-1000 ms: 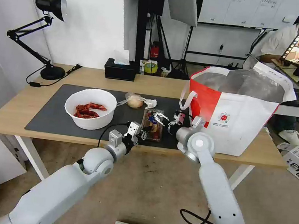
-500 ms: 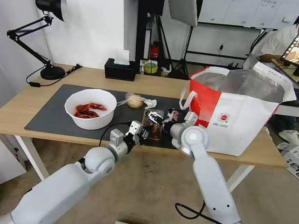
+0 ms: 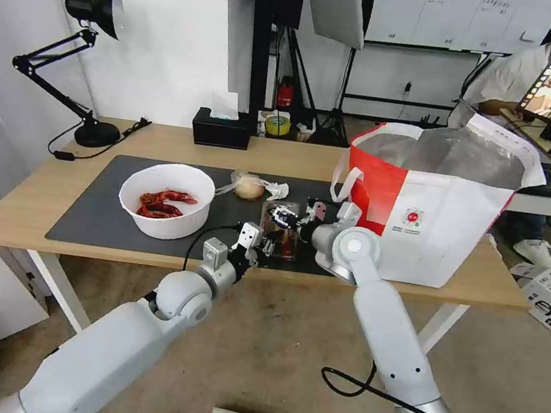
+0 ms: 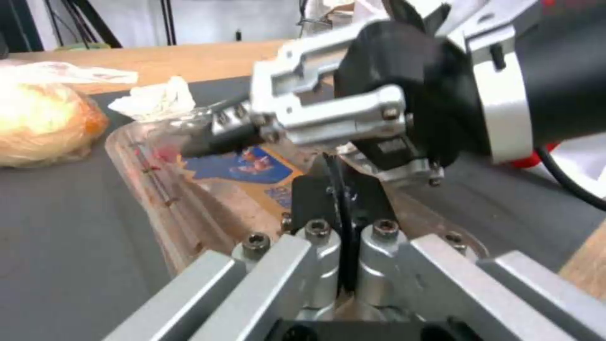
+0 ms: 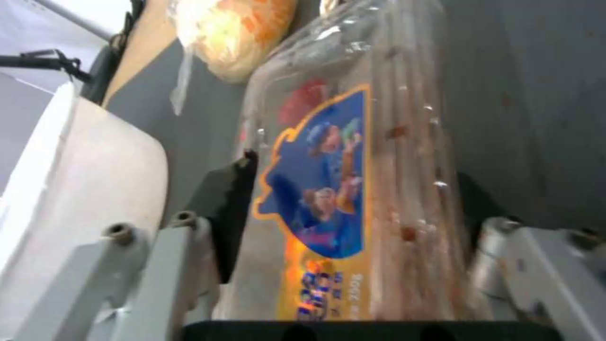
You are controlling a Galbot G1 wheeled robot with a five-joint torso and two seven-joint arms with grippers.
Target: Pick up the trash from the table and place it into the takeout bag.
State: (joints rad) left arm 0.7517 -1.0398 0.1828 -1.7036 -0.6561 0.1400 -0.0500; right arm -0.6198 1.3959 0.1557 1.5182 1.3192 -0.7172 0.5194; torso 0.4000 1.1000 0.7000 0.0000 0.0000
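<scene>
I need to grab the clear tray next with my right gripper, by the tray's thin plastic edge beside the blue label, to put the tray into the takeout bag.
The clear hinged tray with red scraps and a blue label lies on the dark mat near the table's front edge. My left gripper is shut on the tray's near rim. My right gripper hovers open over the tray, one finger on each side of it. The white bowl of red crayfish shells stands to the left. The bagged yellowish lump and the crumpled tissue lie behind the tray. The takeout bag stands open at the right.
A black desk lamp stands at the table's back left and a black tissue box at the back middle. The bag's white handle hangs close to my right arm. Bare wood lies left of the mat.
My right gripper has shifted a little left and down over the tray. The left gripper has kept its hold on the tray's rim.
</scene>
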